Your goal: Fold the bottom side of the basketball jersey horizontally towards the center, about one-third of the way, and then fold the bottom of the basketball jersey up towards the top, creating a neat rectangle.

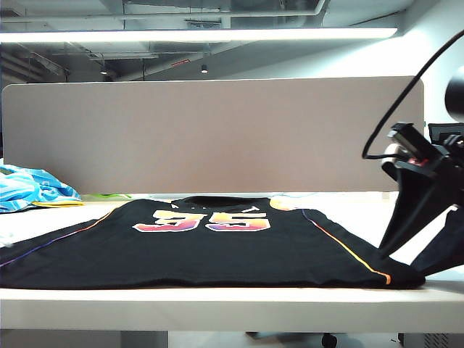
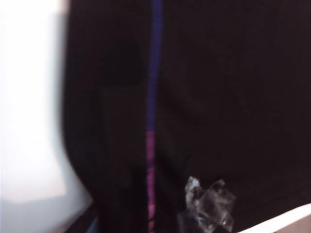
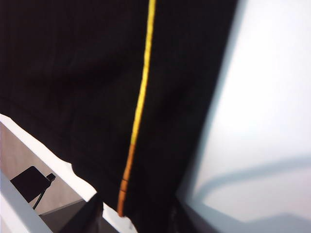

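The jersey lies flat across the table. To fold the jersey, the left gripper grabs its bottom corner (image 2: 129, 213) beside the purple-magenta stripe next.
The black basketball jersey (image 1: 217, 250) lies flat on the white table (image 1: 217, 304), its 35 facing up. My right gripper (image 1: 406, 270) is down at the jersey's near right corner. In the right wrist view it (image 3: 136, 218) is open, and the corner where the yellow-orange stripe (image 3: 141, 97) ends lies between its fingers. My left gripper is outside the exterior view. In the blurred left wrist view it (image 2: 146, 218) stands open over the jersey (image 2: 218, 97), with the purple-magenta side stripe (image 2: 151, 160) between a dark finger and a tape-wrapped finger (image 2: 206, 206).
A light blue and white cloth (image 1: 29, 187) lies at the back left. A beige partition (image 1: 217, 130) closes the far side. The table's front edge runs just below the jersey's hem. A black cable (image 1: 406, 87) loops above the right arm.
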`<action>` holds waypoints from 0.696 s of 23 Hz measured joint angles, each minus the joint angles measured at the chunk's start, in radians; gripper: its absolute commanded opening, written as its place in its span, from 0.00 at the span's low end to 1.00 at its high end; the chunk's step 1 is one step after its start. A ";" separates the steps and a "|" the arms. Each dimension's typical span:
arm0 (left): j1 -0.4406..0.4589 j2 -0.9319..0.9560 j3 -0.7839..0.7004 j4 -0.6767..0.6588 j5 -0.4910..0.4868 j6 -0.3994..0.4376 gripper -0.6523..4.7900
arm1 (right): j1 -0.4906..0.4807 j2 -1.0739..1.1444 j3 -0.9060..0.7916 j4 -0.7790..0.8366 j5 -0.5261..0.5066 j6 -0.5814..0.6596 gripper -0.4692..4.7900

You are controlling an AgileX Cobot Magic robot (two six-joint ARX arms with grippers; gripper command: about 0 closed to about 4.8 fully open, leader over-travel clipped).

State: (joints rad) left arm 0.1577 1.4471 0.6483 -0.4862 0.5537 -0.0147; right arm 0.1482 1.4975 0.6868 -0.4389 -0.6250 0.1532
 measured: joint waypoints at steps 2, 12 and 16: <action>-0.047 0.003 0.001 0.012 -0.008 0.000 0.48 | 0.023 0.000 -0.002 0.014 0.003 0.010 0.45; -0.103 0.003 0.003 0.039 -0.062 -0.019 0.19 | 0.048 0.010 -0.007 0.062 0.039 0.070 0.21; -0.103 0.013 -0.005 0.068 -0.076 -0.027 0.11 | 0.060 0.010 -0.030 0.124 0.045 0.087 0.08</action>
State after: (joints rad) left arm 0.0551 1.4597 0.6434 -0.4183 0.4782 -0.0422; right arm 0.2085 1.5078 0.6567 -0.3145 -0.5797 0.2405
